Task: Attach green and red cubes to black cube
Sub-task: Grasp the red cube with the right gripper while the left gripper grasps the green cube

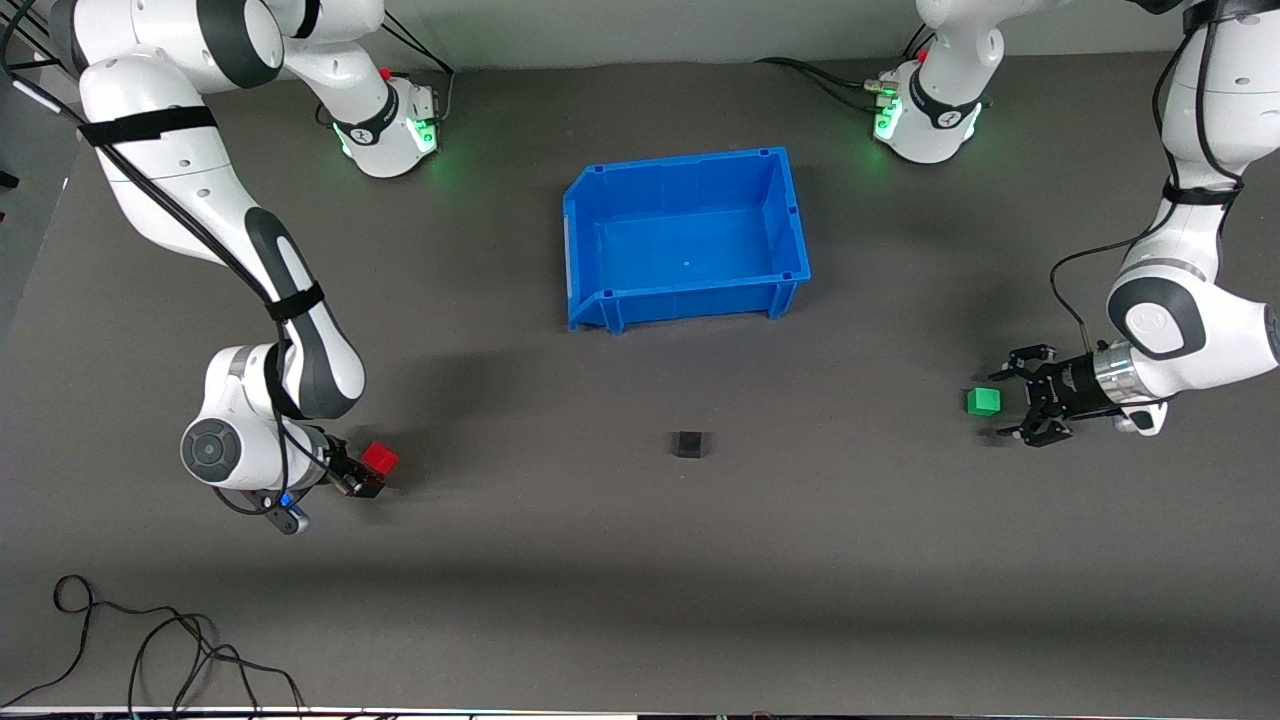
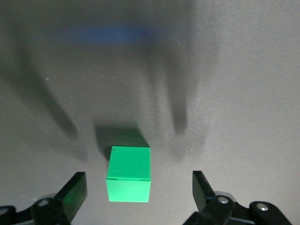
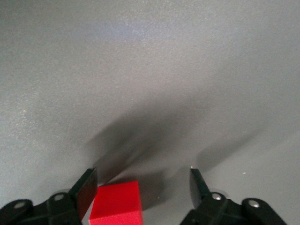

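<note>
My left gripper grabs the green cube (image 1: 983, 401) by opposite sides next, to attach it to the black cube (image 1: 688, 444).
The black cube (image 1: 688, 444) sits alone on the dark table, nearer to the front camera than the blue bin. The green cube (image 1: 983, 401) lies toward the left arm's end. My left gripper (image 1: 1002, 403) is low at the table and open, and the green cube (image 2: 129, 173) lies between its fingers (image 2: 75, 192) without touching either. The red cube (image 1: 380, 459) lies toward the right arm's end. My right gripper (image 1: 368, 472) is open around the red cube (image 3: 116, 204), which sits close against one finger (image 3: 86, 192), with a wide gap to the other.
An empty blue bin (image 1: 690, 292) stands mid-table, between the arm bases and the black cube. A loose black cable (image 1: 150, 650) lies near the table's front edge at the right arm's end.
</note>
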Controlling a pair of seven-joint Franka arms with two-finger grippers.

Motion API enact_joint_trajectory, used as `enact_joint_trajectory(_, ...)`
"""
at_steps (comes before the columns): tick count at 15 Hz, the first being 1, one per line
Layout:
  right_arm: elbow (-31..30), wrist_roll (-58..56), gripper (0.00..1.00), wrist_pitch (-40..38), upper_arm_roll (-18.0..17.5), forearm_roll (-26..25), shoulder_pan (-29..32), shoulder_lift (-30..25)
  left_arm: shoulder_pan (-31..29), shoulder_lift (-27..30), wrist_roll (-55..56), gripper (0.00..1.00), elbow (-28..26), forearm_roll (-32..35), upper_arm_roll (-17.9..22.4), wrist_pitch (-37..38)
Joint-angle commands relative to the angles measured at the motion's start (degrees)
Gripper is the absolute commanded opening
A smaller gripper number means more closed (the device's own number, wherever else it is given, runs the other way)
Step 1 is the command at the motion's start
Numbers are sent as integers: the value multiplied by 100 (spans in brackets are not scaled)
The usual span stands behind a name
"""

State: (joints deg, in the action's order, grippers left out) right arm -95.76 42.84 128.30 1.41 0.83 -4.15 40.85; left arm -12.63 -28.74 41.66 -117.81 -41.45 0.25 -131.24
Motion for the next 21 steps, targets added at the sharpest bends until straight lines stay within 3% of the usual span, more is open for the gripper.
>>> enact_joint_trajectory(1, 189, 32, 86, 28, 0, 5, -24, 107, 24, 114, -342, 100, -251, -100, 37, -95)
enact_joint_trajectory(2, 250, 67, 87, 28, 0, 5, -24, 116, 24, 123, -368, 100, -269, -100, 37, -95)
enact_joint_trajectory(3, 260, 119, 88, 28, 0, 14, -24, 125, 24, 123, -369, 86, -269, -100, 37, -95)
enact_joint_trajectory(6, 260, 225, 88, 28, 0, 49, -24, 169, 24, 193, -369, 30, -252, -100, 37, -51)
enact_joint_trajectory(7, 251, 216, 88, 28, 0, 136, -24, 169, 24, 211, -360, 25, -225, -91, 37, -7)
enact_joint_trajectory(11, 242, 190, 84, 20, 0, 401, -24, 195, 199, 254, 77, 21, 108, -82, 37, 46)
enact_joint_trajectory(13, 251, 85, 56, 11, 0, 383, -15, 195, 453, 228, 692, 21, 450, -82, 37, 151)
enact_joint_trajectory(15, 260, 93, 36, -7, 0, 374, -15, 187, 735, 184, 1324, 21, 784, -82, 37, 309)
enact_joint_trajectory(17, 269, 93, 23, -16, 0, 374, -33, 160, 1051, 184, 1853, 17, 926, -91, 28, 310)
enact_joint_trajectory(21, 400, 93, 20, -120, 0, 383, -33, 116, 1850, 176, 2381, 16, 979, -511, -16, 47)
